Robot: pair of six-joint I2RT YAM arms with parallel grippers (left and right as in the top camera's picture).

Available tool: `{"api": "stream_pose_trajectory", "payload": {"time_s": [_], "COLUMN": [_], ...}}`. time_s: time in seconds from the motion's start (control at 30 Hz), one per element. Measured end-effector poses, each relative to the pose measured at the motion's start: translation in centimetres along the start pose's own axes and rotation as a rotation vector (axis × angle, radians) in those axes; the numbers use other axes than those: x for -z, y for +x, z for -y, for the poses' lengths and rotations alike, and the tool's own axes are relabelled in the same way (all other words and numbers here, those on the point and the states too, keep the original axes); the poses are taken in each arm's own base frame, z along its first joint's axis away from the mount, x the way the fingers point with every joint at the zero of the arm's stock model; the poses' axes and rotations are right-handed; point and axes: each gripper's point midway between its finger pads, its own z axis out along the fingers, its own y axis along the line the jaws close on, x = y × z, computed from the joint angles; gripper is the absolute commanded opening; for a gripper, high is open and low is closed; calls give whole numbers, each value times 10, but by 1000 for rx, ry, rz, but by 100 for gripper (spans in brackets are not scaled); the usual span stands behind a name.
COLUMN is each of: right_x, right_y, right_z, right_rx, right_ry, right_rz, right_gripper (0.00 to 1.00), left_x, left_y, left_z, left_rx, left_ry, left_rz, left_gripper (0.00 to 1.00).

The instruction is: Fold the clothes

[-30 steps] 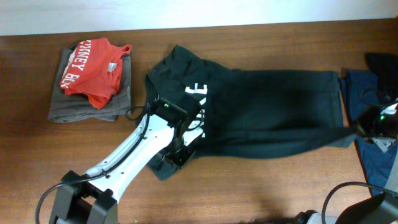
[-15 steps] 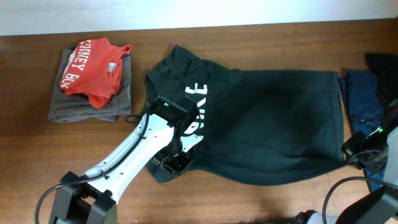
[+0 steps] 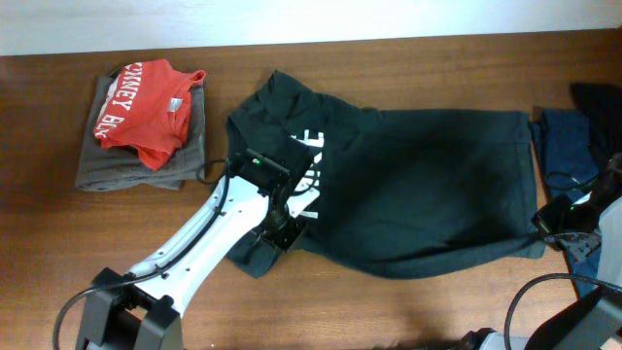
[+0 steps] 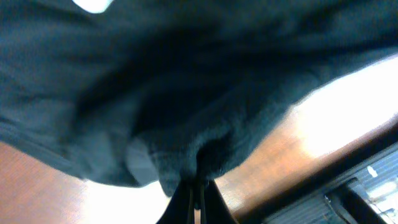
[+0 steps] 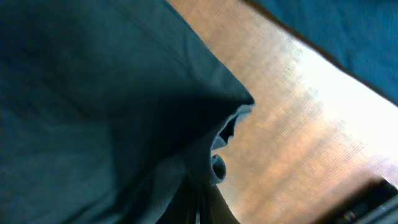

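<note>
My right gripper needs to stay closed on the T-shirt's corner. The T-shirt's near edge sags toward the front over the wooden table, so the corner would drop short if I opened now.
The blackish-green T-shirt (image 3: 418, 185) with white lettering (image 3: 309, 175) lies spread across the middle of the table. My left gripper (image 3: 284, 233) is shut on its near left edge; the left wrist view shows the cloth (image 4: 186, 93) bunched between the jaws (image 4: 199, 190). My right gripper (image 3: 546, 226) is shut on the shirt's near right corner; the right wrist view shows that corner (image 5: 186, 124) pinched at the fingertips (image 5: 199, 196).
A red garment (image 3: 146, 107) lies on a folded grey one (image 3: 117, 165) at the far left. A navy-blue garment (image 3: 573, 156) lies at the right edge, with a dark one (image 3: 598, 102) behind it. Wooden table (image 3: 408, 301) shows along the front.
My right gripper has carried the shirt's right corner toward the front edge, so the folded-over lower part has opened out. My left gripper has shifted slightly with its edge.
</note>
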Motion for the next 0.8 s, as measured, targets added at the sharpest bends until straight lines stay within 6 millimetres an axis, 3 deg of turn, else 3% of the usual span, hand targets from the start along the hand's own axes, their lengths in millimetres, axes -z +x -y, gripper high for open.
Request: {"api": "stream_pose_trajectory", "payload": {"time_s": [0.2, 0.3, 0.53, 0.8], "right_x": [1, -2, -16, -19], "right_y": [-11, -17, -22, -34], "right_z": [-15, -23, -39, -50], "right_rx": [5, 6, 1, 8], "right_ry": [-79, -117, -198, -251], "right_rz": [38, 49, 12, 43], "right_gripper": [4, 4, 4, 4], "left_x": [2, 5, 13, 9], "left_y": [-17, -36, -64, -67], "left_z": [-23, -34, -44, -55], "left_rx": [18, 31, 21, 22], "left_ry": [-73, -96, -131, -190], "left_rz": [74, 152, 272, 265], "left_gripper": [0, 0, 0, 0]}}
